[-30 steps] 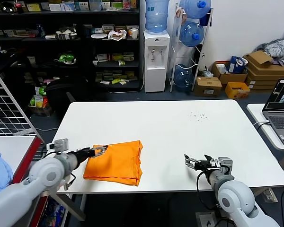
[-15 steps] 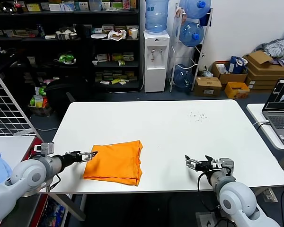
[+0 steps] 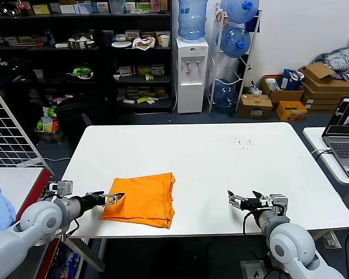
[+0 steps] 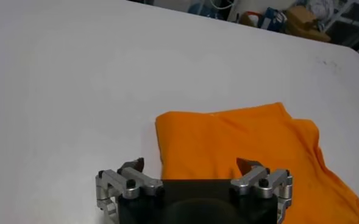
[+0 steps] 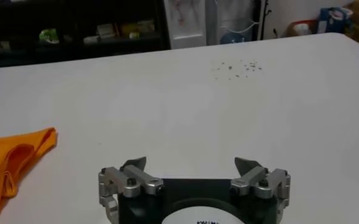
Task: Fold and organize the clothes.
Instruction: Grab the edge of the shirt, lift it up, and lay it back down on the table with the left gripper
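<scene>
I will lift the orange T-shirt and lay it back down on the table next, so I will pick it up by its folded edge (image 3: 113, 203) with my left gripper.
The clothes are one orange T-shirt (image 3: 142, 200), folded into a rough rectangle near the front left of the white table (image 3: 221, 163). My left gripper (image 3: 115, 197) hovers low at the shirt's left edge, open and holding nothing. In the left wrist view the shirt (image 4: 246, 143) lies just beyond the left gripper (image 4: 191, 164), whose jaws stand wide apart. My right gripper (image 3: 242, 201) rests open near the front right edge, well away from the cloth. In the right wrist view the right gripper (image 5: 190, 163) faces bare tabletop, with the shirt's folded corner (image 5: 14, 158) far to one side.
A laptop (image 3: 346, 139) sits on a side table at the right. A light blue cloth (image 3: 0, 212) and a wire rack (image 3: 6, 133) are at the left. Small dark specks (image 3: 243, 142) dot the far right of the tabletop. Shelves and boxes stand behind.
My left gripper has drawn back off the shirt's upper left corner, leftward and toward the front edge. The shirt and my right arm have stayed put.
</scene>
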Tool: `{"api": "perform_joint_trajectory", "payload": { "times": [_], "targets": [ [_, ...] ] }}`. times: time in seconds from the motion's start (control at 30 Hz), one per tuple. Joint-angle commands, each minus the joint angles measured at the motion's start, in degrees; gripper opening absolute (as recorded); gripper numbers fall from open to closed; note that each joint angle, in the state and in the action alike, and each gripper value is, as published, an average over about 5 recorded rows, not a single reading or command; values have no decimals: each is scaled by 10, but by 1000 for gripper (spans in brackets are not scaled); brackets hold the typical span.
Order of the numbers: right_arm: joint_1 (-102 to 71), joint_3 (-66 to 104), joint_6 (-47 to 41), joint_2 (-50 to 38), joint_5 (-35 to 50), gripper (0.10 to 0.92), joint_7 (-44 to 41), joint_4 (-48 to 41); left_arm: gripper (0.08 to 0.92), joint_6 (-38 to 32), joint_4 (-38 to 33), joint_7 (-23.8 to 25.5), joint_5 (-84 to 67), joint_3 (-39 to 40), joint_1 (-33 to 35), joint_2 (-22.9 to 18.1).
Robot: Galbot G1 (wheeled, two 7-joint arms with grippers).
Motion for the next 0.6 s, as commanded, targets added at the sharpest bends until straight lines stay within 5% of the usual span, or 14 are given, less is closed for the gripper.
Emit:
{"api": "perform_joint_trajectory", "payload": {
  "times": [0.03,0.2,0.6],
  "targets": [
    [-1,0,0,0,0,921,0,-1,921,0,6,10,9,4,1,-5],
    [-1,0,0,0,0,921,0,-1,872,0,6,6,10,6,2,-7],
    [-2,1,0,0,1,921,1,1,530,-1,1,1,14,8,5,-10]
  ]
}}
